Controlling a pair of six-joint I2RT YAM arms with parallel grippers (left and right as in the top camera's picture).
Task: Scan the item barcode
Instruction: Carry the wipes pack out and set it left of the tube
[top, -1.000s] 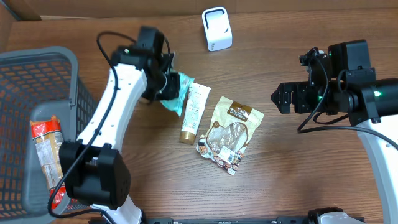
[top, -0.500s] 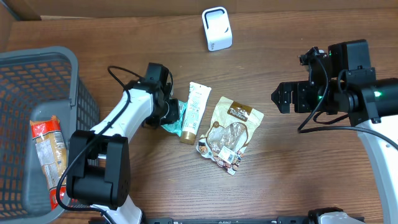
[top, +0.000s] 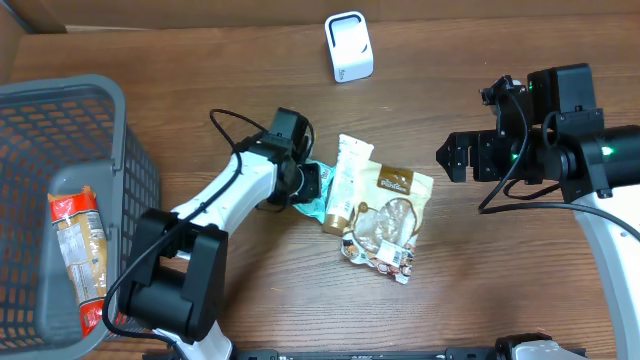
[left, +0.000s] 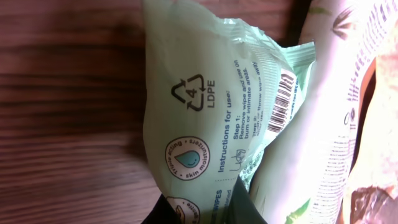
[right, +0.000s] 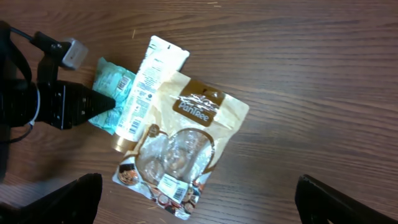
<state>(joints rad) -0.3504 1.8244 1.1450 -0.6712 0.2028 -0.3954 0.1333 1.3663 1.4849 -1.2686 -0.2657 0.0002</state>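
Observation:
My left gripper opens next, since the wipes pack's free edge (top: 321, 190) (left: 297, 74) sits down at the table beside the cream tube.
My left gripper (top: 306, 184) is shut on a mint-green wipes pack (top: 320, 200) low over the table's middle. In the left wrist view the wipes pack (left: 211, 118) fills the frame with its barcode (left: 283, 102) facing the camera, and a dark fingertip (left: 249, 206) pinches its lower end. The pack presses against a cream tube (top: 346, 184). The white scanner (top: 349, 46) stands at the back. My right gripper (right: 199, 200) hangs open high at the right, off to the right of the items, with nothing between its fingers.
A tan snack pouch (top: 391, 216) lies beside the tube, touching it. A grey basket (top: 100, 95) at the left holds an orange-labelled packet (top: 78, 240). The right arm (top: 560, 140) sits at the right edge.
The left arm has carried the wipes pack rightward and toward the front, shoving the tube and the snack pouch to the right. The right arm has not moved.

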